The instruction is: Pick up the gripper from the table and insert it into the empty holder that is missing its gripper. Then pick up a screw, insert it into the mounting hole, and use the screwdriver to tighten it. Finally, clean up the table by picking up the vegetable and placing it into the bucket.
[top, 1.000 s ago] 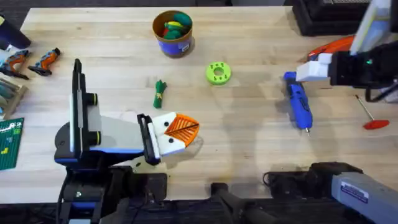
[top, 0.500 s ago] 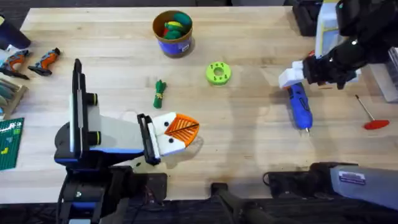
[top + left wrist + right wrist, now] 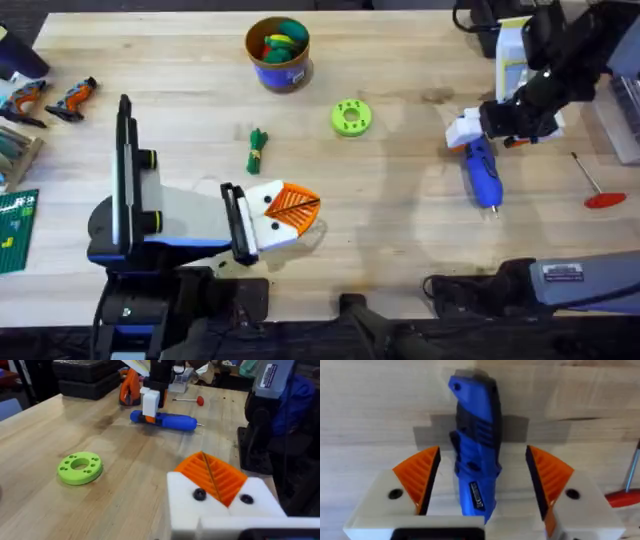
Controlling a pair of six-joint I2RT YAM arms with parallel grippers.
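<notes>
The blue screwdriver stretches long from its rear end to its metal tip (image 3: 495,210), so my right gripper should next grab it around the middle of its body (image 3: 480,162).
The blue screwdriver (image 3: 482,172) lies on the right of the table, metal tip toward the front edge. My right gripper (image 3: 467,130) hangs open over its rear end, an orange pad on each side of the blue body (image 3: 475,460). At the front left my left gripper (image 3: 290,208) is shut, with nothing in it. Both of its white brackets (image 3: 220,510) carry orange ribbed pads (image 3: 215,474), pressed together, and each shows a dark screw spot. The dark-green vegetable (image 3: 257,150) lies just beyond it. The blue bucket (image 3: 278,68) stands at the back with toy food inside.
A lime-green disc (image 3: 350,117) sits mid-table. A thin rod with a red handle (image 3: 596,187) lies at the far right. Black cases (image 3: 500,30) stand at the back right corner. Small orange-black tools (image 3: 50,98) and a green board (image 3: 15,232) line the left edge.
My right gripper has swung left and come down over the screwdriver's rear end. The left arm and the other objects have stayed put.
</notes>
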